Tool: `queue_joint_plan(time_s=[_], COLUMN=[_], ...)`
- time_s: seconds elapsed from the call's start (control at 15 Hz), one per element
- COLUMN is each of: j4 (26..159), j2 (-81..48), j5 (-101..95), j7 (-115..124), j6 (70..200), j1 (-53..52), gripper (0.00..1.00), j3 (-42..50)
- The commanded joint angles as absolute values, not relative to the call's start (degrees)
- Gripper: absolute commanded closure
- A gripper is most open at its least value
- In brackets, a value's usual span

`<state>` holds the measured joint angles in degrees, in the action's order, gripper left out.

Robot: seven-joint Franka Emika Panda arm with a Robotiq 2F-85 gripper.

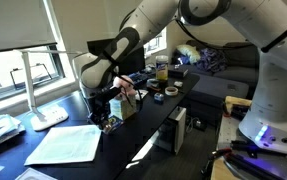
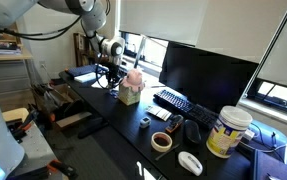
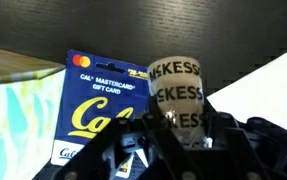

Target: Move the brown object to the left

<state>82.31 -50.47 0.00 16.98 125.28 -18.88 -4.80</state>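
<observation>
My gripper holds the roll low, so it should open next. The roll will stay on the table, beside the gift card.
The brown object is a tan roll printed "MCKESSON" (image 3: 175, 95), standing upright on the black desk in the wrist view. My gripper (image 3: 175, 125) has a finger on each side of the roll and looks closed on it. In both exterior views the gripper (image 1: 110, 112) (image 2: 110, 82) is low over the desk, beside a small patterned box (image 1: 130, 103) (image 2: 131, 93). The roll itself is mostly hidden by the fingers there.
A blue Cal Mastercard gift card (image 3: 93, 105) lies flat just left of the roll. A white sheet (image 1: 68, 143) lies near the desk's end. A monitor (image 2: 205, 70), keyboard (image 2: 173, 102), tape roll (image 2: 162, 142) and tub (image 2: 230, 130) stand further along.
</observation>
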Motion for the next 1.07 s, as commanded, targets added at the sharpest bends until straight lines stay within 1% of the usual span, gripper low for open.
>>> queue_joint_plan(time_s=[0.0,0.13,0.2,0.27,0.33,0.6,0.8,1.0], j4=[78.1,77.4,77.6,77.9,78.7,80.9,83.1,88.0], j2=[-53.1,-53.5,-53.3,-52.9,-52.3,-50.0,-47.3,-41.8], j5=[2.1,2.6,2.9,3.2,3.2,2.5,1.9,0.6], j7=[19.3,20.0,20.4,20.5,20.7,20.3,17.6,11.6], j6=[121.9,121.1,121.5,121.8,122.5,123.1,122.2,115.2], j1=[-18.6,-18.5,-18.4,-18.4,-18.5,-19.2,-19.4,-19.6], gripper=[0.83,0.83,0.33,0.31,0.26,0.02,0.00,0.00], j3=[-5.1,-5.0,-5.0,-5.1,-4.9,-4.9,-6.0,-8.1])
